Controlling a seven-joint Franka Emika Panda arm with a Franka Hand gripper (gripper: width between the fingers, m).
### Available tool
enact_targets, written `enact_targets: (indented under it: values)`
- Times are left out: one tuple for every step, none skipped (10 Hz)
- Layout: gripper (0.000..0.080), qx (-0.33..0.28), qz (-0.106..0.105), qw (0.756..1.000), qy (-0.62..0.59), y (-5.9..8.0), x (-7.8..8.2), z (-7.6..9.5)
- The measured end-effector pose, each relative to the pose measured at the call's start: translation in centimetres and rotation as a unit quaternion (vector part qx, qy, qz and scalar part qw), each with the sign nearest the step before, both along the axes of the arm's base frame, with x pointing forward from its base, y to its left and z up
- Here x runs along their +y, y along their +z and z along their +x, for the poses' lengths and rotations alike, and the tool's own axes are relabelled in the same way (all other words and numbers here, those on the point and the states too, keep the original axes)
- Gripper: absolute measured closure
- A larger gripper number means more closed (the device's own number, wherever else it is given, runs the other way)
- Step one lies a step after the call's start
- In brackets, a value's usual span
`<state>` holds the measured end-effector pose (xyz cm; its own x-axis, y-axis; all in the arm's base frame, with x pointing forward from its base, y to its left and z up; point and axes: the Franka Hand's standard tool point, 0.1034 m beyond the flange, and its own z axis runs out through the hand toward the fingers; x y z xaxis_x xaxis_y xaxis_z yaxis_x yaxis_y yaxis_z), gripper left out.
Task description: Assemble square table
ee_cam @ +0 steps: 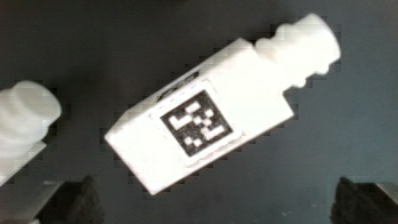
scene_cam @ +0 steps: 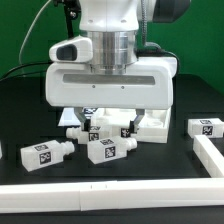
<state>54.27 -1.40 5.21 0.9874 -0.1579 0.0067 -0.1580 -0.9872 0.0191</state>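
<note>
My gripper needs to move down about 3 cm toward the white leg before it closes on the leg, because the leg lies diagonally, short of the gap between my fingers.
My gripper (scene_cam: 98, 122) hangs open over the black table, just above a short white leg (scene_cam: 92, 127) with a black-and-white tag. In the wrist view that leg (ee_cam: 214, 110) lies diagonally, tag up and ridged end away. Its near corner reaches toward the gap between my dark fingertips (ee_cam: 71, 200), and nothing touches them. My gripper (ee_cam: 217, 205) holds nothing. A second leg's rounded end (ee_cam: 27, 120) shows beside it. One more leg lies close by, toward the back. The white square plate (scene_cam: 155, 125) lies behind my gripper, partly hidden by it.
Another tagged leg (scene_cam: 205, 127) lies at the exterior view's right. A long white border rail (scene_cam: 110, 192) runs along the front and turns up the right side (scene_cam: 208, 152). A green wall stands behind the arm.
</note>
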Motion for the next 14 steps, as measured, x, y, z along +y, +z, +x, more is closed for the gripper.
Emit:
enact_targets:
  values:
    - [0.015,0.0,0.0,1.0,0.0,0.0,0.0,0.0]
    - [0.015,0.001,0.0,1.0,0.0,-0.1,0.0,0.0]
    - [0.015,0.002,0.0,1.0,-0.015,-0.3,-0.2,-0.1]
    - [0.015,0.004,-0.004,0.996,-0.088,-0.9,-0.6,-0.4]
    - [0.015,0.008,-0.005,0.992,-0.125,-1.6,-0.7,-0.6]
    - [0.015,0.009,-0.001,0.99,-0.143,-2.0,-1.1,-0.5]
    - [0.015,0.007,0.002,0.989,-0.15,-2.3,-1.6,-0.5]
    - [0.015,0.004,0.0,0.989,-0.151,-2.7,-1.7,-0.9]
    - [0.015,0.002,-0.002,0.989,-0.148,-3.2,-1.7,-1.7]
    - [0.015,0.006,-0.003,0.99,-0.141,-3.5,-1.9,-2.1]
    - [0.015,0.004,-0.003,0.99,-0.14,-3.4,-1.8,-1.9]
    - [0.015,0.004,-0.003,0.99,-0.14,-3.4,-1.8,-1.9]
    - [0.0238,0.004,-0.003,0.99,-0.14,-3.4,-1.8,-1.9]
    - [0.0375,0.004,-0.003,0.99,-0.139,-3.4,-1.8,-1.9]
